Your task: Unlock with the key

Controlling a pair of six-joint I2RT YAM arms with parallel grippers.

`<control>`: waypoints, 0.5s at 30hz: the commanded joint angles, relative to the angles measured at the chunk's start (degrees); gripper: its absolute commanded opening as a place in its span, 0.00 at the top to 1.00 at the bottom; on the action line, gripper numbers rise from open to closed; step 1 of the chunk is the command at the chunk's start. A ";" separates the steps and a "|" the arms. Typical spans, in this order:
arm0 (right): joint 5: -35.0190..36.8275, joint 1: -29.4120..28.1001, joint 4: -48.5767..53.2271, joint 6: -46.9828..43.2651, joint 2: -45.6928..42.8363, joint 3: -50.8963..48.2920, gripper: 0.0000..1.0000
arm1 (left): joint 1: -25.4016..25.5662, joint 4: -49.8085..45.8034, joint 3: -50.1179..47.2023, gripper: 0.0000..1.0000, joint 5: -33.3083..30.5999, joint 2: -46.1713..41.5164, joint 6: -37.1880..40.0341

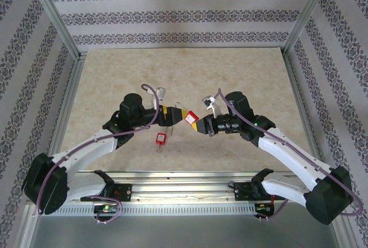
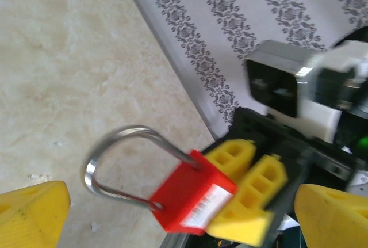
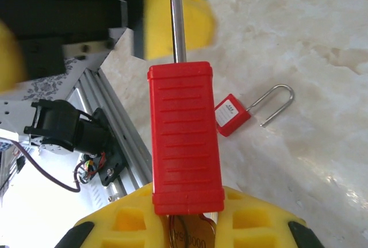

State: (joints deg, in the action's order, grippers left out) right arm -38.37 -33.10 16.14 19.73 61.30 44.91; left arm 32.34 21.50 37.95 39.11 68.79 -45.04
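My left gripper grabs the red padlock by its steel shackle next, leaving the key (image 3: 195, 237) free for my right gripper to unlock.
A red padlock (image 3: 185, 138) hangs above the table between the two arms, its steel shackle (image 2: 115, 161) closed and pointing toward the left arm. A brass key (image 3: 195, 237) sticks out of the lock's base, and my right gripper (image 3: 192, 231) is shut on that key, yellow fingers (image 2: 253, 184) at the lock's bottom end. My left gripper (image 2: 184, 216) is open, its yellow fingertips (image 2: 31, 213) spread wide on both sides of the padlock (image 2: 192, 199) without touching it. From above, the padlock (image 1: 191, 115) sits between the left gripper (image 1: 172, 113) and the right gripper (image 1: 201, 123).
A second red padlock (image 1: 160, 139) lies flat on the beige table near the front rail, its shackle (image 3: 276, 101) sprung open. The aluminium front rail (image 1: 184, 179) runs just in front of it. Patterned walls enclose the table on three sides.
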 commanded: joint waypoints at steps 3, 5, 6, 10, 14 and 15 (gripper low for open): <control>3.33 -2.03 1.61 -2.08 0.97 3.03 1.00 | 0.62 6.66 -1.82 0.02 -5.05 -0.36 -9.06; 6.14 -2.43 3.24 -3.37 0.94 3.32 1.00 | 0.62 3.93 -0.80 0.03 -5.18 -1.39 -11.26; 7.49 -2.63 3.85 -4.13 0.72 3.41 1.00 | 0.57 1.80 -0.21 0.05 -5.39 -1.82 -12.16; 13.64 -3.93 6.99 -7.73 0.77 4.40 1.00 | 0.45 -6.05 0.00 0.07 -7.02 -4.08 -19.34; 20.43 -5.63 6.99 -10.87 0.99 4.31 1.00 | 0.53 -4.29 -1.06 0.13 -4.82 -2.32 -29.12; 22.20 -6.59 6.89 -12.04 0.97 4.42 1.00 | 0.53 -4.76 -0.68 0.14 -4.52 -1.57 -30.01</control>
State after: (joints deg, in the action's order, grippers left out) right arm -23.07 -38.22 22.72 12.21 62.22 47.22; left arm 32.58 18.59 36.40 33.87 66.04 -66.67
